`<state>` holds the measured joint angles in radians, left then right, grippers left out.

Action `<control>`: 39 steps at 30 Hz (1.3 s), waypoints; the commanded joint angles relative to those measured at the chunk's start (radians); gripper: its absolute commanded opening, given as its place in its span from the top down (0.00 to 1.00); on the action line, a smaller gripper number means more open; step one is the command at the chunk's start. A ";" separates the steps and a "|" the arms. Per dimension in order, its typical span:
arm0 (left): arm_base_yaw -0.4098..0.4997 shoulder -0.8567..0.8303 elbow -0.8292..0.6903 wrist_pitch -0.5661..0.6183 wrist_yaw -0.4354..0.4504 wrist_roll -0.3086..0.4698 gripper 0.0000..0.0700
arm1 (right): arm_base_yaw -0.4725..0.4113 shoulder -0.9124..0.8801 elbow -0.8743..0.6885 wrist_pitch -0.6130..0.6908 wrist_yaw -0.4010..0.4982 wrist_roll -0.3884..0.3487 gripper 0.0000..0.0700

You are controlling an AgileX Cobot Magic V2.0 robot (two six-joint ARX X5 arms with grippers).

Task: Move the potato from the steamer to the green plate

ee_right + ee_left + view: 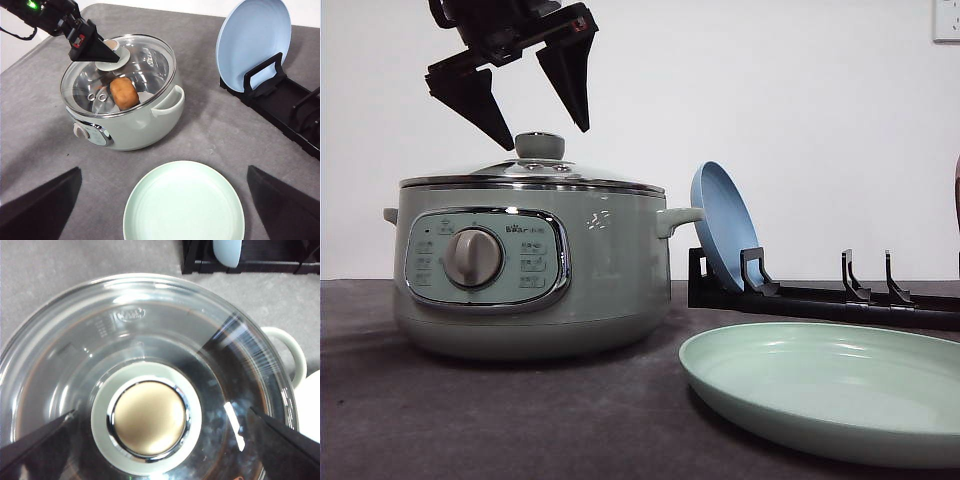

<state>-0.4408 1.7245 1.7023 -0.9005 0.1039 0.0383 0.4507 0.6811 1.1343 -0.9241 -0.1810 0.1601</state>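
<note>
I will next grab the glass lid by its narrow raised knob with my left gripper, because the lid is far wider than my open fingers.
The pale green steamer (610,270) stands at the left with its glass lid (590,178) on. Through the lid I see the orange-brown potato (123,92) lying inside the steamer (142,125). My left gripper (548,138) hangs open just above the lid knob (540,146), one finger on each side of it. In the left wrist view the knob (149,417) sits between the open fingers (30,447). The green plate (830,400) lies empty at the front right. My right gripper (164,169) is open, high above the green plate (184,202).
A blue plate (720,225) leans upright in a black dish rack (840,300) behind the green plate, right of the steamer's side handle (677,218). The table is a dark grey mat (520,420).
</note>
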 commanded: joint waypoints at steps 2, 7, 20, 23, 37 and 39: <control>-0.006 0.027 0.031 0.003 -0.004 -0.001 0.08 | 0.005 0.004 0.008 0.010 0.000 -0.011 0.00; -0.006 0.034 0.031 0.008 -0.004 0.007 0.16 | 0.005 0.004 0.008 0.006 -0.002 -0.010 0.00; -0.006 0.057 0.031 0.006 -0.030 0.011 0.47 | 0.005 0.004 0.008 0.003 -0.002 -0.010 0.00; -0.006 0.057 0.031 0.005 -0.035 0.011 0.57 | 0.005 0.004 0.008 0.003 -0.002 -0.010 0.00; -0.006 0.050 0.076 0.002 -0.054 0.021 1.00 | 0.005 0.004 0.008 0.003 -0.001 -0.011 0.00; -0.006 0.042 0.105 -0.008 -0.054 0.021 1.00 | 0.005 0.004 0.008 0.003 -0.001 -0.011 0.00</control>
<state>-0.4427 1.7668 1.7470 -0.9388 0.0554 0.0612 0.4507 0.6811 1.1343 -0.9279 -0.1818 0.1600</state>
